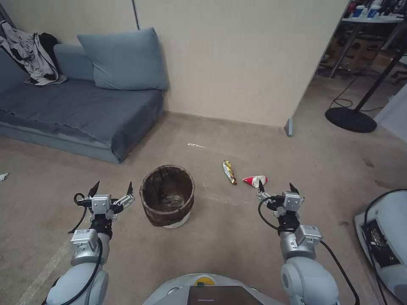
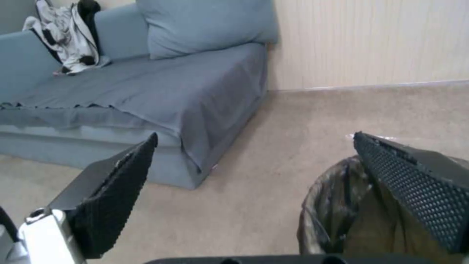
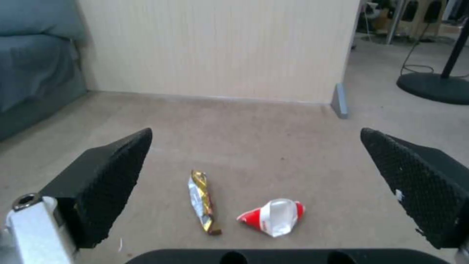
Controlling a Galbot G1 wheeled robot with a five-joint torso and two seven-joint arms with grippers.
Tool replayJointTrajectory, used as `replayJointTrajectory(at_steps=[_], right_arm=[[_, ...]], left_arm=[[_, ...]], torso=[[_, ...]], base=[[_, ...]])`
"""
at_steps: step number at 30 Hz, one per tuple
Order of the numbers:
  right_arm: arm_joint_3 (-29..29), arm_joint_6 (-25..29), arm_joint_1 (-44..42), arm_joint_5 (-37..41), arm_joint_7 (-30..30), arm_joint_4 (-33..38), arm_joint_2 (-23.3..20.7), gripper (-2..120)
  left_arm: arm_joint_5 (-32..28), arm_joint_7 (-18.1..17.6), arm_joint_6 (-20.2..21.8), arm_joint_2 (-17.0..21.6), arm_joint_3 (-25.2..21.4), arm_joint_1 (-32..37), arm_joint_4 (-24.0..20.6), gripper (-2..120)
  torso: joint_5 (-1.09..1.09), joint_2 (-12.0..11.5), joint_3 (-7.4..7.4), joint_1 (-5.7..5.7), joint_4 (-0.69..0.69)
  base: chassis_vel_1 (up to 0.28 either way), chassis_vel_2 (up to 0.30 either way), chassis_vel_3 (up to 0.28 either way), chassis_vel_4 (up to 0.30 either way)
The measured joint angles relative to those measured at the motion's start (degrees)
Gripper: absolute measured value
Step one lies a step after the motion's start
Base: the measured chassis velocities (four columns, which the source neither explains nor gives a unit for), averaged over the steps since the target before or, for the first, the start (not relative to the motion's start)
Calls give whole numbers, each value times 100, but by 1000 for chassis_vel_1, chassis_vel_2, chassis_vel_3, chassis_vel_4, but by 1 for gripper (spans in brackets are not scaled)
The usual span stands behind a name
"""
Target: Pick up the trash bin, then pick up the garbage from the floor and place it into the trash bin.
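The bin's round body (image 1: 168,197) is far wider than my gripper's fingers can span. My left gripper should grab the bin by its bag-covered rim (image 1: 142,192) next.
The trash bin (image 1: 167,196) stands upright on the carpet before me, white with a dark brown bag folded over its rim; part of that rim (image 2: 332,205) shows in the left wrist view. My left gripper (image 1: 111,189) hangs open just left of the bin, apart from it. Two pieces of garbage lie right of the bin: a yellow snack wrapper (image 1: 229,172) (image 3: 202,201) and a red-and-white crumpled packet (image 1: 254,181) (image 3: 273,217). My right gripper (image 1: 276,187) is open, above the floor just nearer me than the packet, holding nothing.
A blue sofa (image 1: 80,110) with a cushion and a jacket stands at the back left. A beige partition wall (image 1: 237,59) runs behind the litter. A black round stand base (image 1: 350,119) and cables lie far right. A white machine (image 1: 383,241) sits at the near right.
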Motion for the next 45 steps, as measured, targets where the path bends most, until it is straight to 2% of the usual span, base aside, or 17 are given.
replayJointTrajectory(at_steps=[14,23,27,28,32,33,36,42,45], right_arm=[[-60,25,-2,-24,26,3,-22,100],[-77,39,55,2,143,-46,-79,100],[-80,19,74,43,224,-79,-132,100],[-80,19,74,43,224,-79,-132,100],[-73,7,60,59,252,-107,-171,100],[-73,7,60,59,252,-107,-171,100],[-56,2,54,64,277,-135,-203,100],[-39,-14,70,67,320,-207,-221,100],[-45,-38,112,67,332,-241,-221,100]], left_arm=[[-38,-5,9,-1,14,11,-12,100],[-241,68,355,45,-28,-321,115,100],[-477,232,1263,69,-50,-743,121,100],[-477,232,1263,69,-50,-743,121,100],[-899,287,2308,301,-13,-1111,191,100],[-899,287,2308,301,-13,-1111,191,100],[-1177,288,2777,505,40,-1358,352,100],[-1584,222,3267,804,209,-1680,683,100],[-1629,199,3320,864,246,-1745,796,100]], torso=[[0,0,1,0,0],[0,0,0,-1,0],[0,0,0,-1,-1],[0,0,0,-1,-1],[0,0,0,0,0],[0,0,0,0,0],[0,0,0,0,-1],[-1,0,0,0,-1],[-1,0,0,0,-1]], base=[[-95,96,96,-87],[0,0,0,0],[0,0,0,0],[0,0,0,0],[0,0,0,0],[0,0,0,0],[0,0,0,0],[0,0,0,0],[0,0,0,0]])
